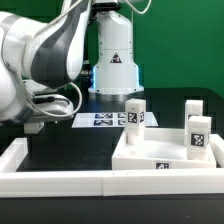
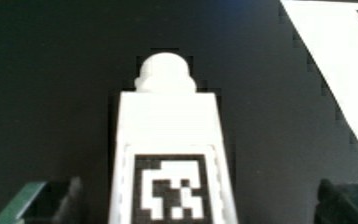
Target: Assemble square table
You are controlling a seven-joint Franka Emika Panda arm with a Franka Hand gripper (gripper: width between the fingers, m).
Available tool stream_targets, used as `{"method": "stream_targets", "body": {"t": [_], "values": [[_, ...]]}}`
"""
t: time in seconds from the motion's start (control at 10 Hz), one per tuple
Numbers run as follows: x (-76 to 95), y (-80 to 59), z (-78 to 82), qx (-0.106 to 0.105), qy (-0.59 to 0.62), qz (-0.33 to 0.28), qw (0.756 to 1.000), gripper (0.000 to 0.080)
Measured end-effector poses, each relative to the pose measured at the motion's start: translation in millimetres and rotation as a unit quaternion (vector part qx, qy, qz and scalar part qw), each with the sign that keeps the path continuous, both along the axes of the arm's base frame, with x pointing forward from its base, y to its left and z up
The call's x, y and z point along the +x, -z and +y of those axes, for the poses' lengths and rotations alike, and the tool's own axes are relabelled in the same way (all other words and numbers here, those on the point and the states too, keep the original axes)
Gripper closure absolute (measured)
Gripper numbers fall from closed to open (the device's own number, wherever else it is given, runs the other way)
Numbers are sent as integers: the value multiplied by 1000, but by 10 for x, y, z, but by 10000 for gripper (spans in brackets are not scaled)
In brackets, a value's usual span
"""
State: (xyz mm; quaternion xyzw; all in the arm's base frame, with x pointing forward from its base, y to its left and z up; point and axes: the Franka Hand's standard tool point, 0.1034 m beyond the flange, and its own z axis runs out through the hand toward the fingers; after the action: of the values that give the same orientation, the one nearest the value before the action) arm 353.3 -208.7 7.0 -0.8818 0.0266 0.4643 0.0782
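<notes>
My fingers reach down on either side of the white leg, level with its tag. My gripper closes on the leg now.
The square table's white slab lies flat at the exterior view's right, with a tag on its near edge. Three white tagged legs stand upright on it: one at the far left corner, one at the far right, one at the near right. In the wrist view another white leg lies on the black surface, its rounded peg pointing away and its tag facing the camera. My gripper is open, with one dark fingertip on each side of this leg and apart from it. In the exterior view the arm hides the gripper.
The marker board lies behind the slab near the robot base. A long white rail borders the black surface at the front and left. The bulky arm fills the exterior view's left. A white edge shows in a corner of the wrist view.
</notes>
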Motion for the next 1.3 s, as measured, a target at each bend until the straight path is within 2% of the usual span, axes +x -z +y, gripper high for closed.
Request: {"method": "stream_targets", "body": {"t": [0.2,0.3,0.4,0.5,0.6,1.1,1.2,1.3], "values": [[14,-2,-6,-1,0,-6,1000,151],[15,1,-2,-1,-1,-6,1000,249],[18,2,4,-1,-2,-6,1000,249],[24,3,17,-1,-3,-6,1000,449],[34,3,37,-1,-5,-5,1000,509],[44,-9,62,1,-7,-4,1000,509],[51,-108,111,7,-1,4,1000,509],[74,-267,188,13,3,11,1000,508]]}}
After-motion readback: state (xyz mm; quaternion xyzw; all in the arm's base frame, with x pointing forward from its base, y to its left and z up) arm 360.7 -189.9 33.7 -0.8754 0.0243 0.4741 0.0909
